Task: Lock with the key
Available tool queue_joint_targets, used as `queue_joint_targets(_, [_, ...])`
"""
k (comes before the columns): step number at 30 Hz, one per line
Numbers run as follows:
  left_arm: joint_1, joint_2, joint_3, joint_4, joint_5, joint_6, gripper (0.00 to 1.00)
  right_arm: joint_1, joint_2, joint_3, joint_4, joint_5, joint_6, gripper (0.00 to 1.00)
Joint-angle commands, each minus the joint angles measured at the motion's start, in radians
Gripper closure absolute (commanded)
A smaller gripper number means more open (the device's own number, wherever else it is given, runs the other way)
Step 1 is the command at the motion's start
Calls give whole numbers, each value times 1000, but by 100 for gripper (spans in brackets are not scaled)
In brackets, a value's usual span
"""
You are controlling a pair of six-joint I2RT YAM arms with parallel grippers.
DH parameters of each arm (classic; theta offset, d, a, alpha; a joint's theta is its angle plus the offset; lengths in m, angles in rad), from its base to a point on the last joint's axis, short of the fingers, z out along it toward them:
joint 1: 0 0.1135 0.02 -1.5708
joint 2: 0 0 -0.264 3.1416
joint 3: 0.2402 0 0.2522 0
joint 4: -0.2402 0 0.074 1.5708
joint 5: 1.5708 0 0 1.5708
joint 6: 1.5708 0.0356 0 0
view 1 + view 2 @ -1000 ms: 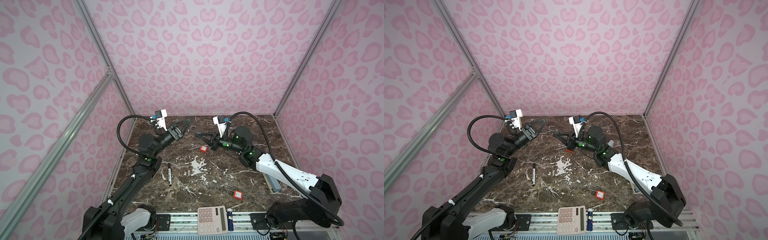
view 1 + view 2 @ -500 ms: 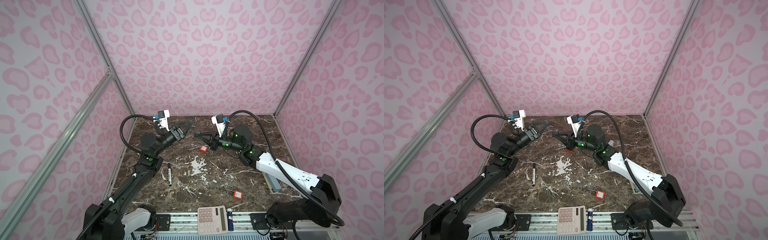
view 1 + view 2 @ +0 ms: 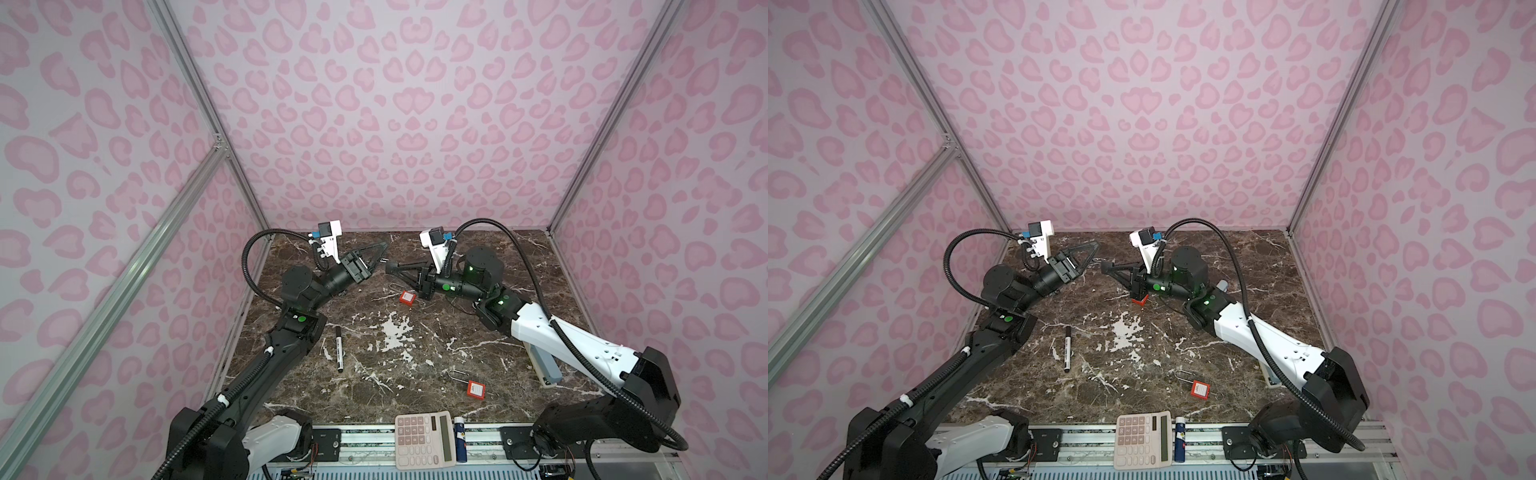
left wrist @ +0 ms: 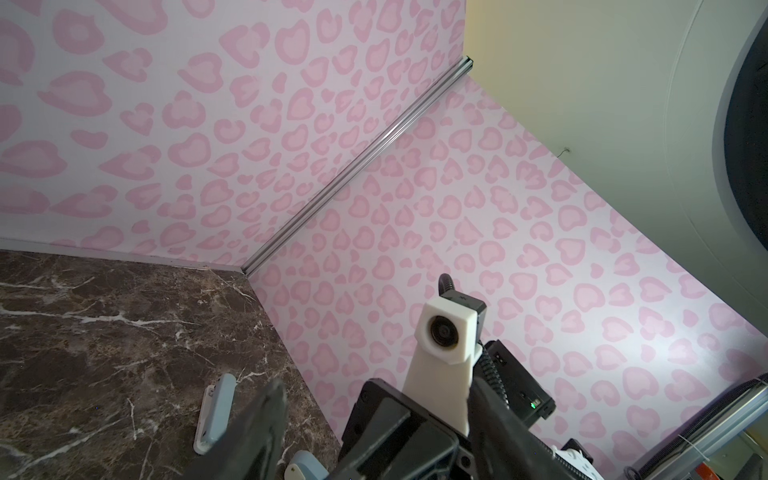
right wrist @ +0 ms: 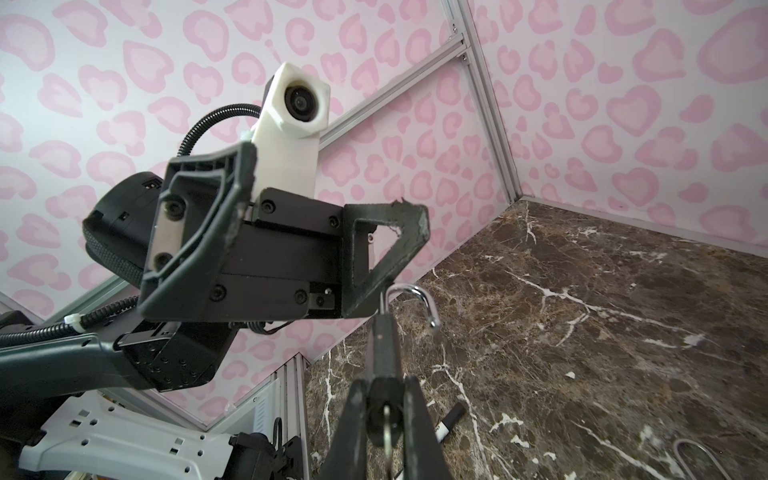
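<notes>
I should next use my left gripper to grab the padlock's open silver shackle, so that the padlock's body and key stay free to lock.
My right gripper (image 5: 382, 388) is shut on a dark padlock (image 5: 383, 340), held up over the back of the table. Its silver shackle (image 5: 415, 297) stands open at the far end. A thin silver key (image 5: 387, 428) sticks out of the keyhole between my fingers. In both top views this gripper (image 3: 390, 268) (image 3: 1105, 266) points left. My left gripper (image 3: 380, 257) (image 3: 1092, 257) faces it, open and empty. In the right wrist view one left finger (image 5: 399, 249) hangs just above the shackle. The left wrist view shows its gripper (image 4: 376, 386) with the fingers wide apart.
Two red padlocks lie on the marble table, one under the right gripper (image 3: 407, 298), one near the front (image 3: 476, 389). A black marker (image 3: 339, 348) lies on the left. A blue-grey stapler (image 3: 544, 368) lies under the right arm. A calculator (image 3: 424, 438) sits on the front rail.
My left gripper has crept a little to the right, closer to the right gripper and the padlock. The right gripper has crept a little to the left.
</notes>
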Motion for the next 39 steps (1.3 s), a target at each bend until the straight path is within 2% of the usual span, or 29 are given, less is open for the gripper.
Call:
queue_joint_targets(1, [2,-4,-2,9,13,15,30,0,-5,5,25,-13,-15,100])
queue_joint_targets(26, [1,1,0,3,62,18,36,-32,-21,-17,114,-22,12,100])
queue_joint_targets(39, [2,2,-1,-1,58,24,51,-52,-43,-38,175,-56,62,100])
